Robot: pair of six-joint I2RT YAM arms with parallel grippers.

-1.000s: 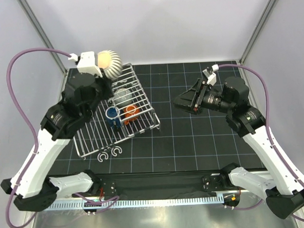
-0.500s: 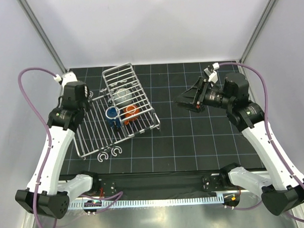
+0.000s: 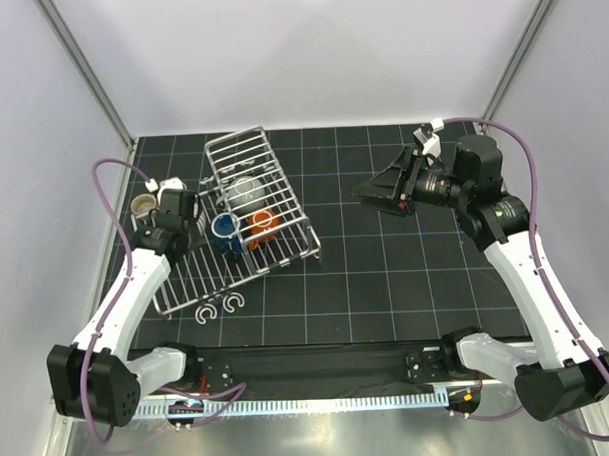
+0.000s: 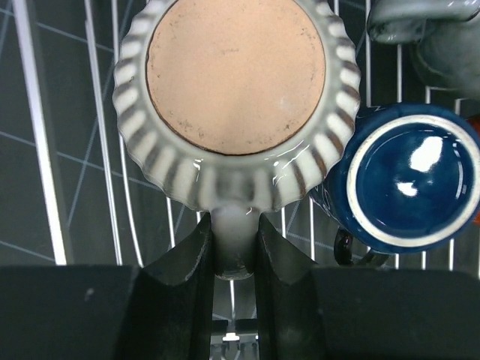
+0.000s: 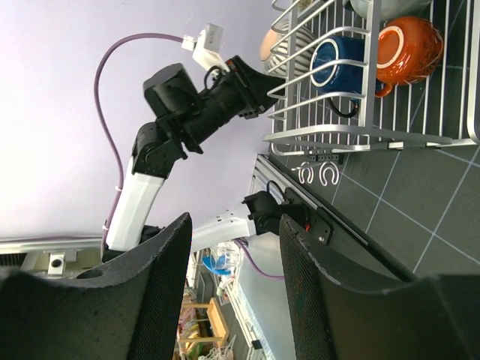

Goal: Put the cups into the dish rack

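The cream cup is higher than the blue cup and would drop, so my left gripper keeps hold of it until I bring it down onto the slats.
My left gripper [image 4: 235, 247] is shut on the handle of the cream cup with dark stripes [image 4: 236, 75], base toward the camera, just above the flat slats at the dish rack's [image 3: 284, 204] left edge. In the top view the gripper [image 3: 164, 206] and this cup [image 3: 144, 206] are left of the basket. The dark blue cup [image 3: 222, 229], orange-red cup [image 3: 262, 224] and speckled grey cup [image 3: 245, 190] lie in the rack. The blue cup [image 4: 409, 180] sits right beside the held cup. My right gripper [image 3: 363, 194] is open and empty, in the air right of the rack.
Two small white C-shaped hooks [image 3: 219, 309] lie on the black gridded mat in front of the rack. The right wrist view shows the rack [image 5: 360, 131], the blue cup [image 5: 341, 64], the orange-red cup [image 5: 409, 45] and the hooks [image 5: 315, 173].
My left arm has come down from high over the rack's far corner to its left edge, still holding the striped cup. My right gripper has drifted slightly back and right.
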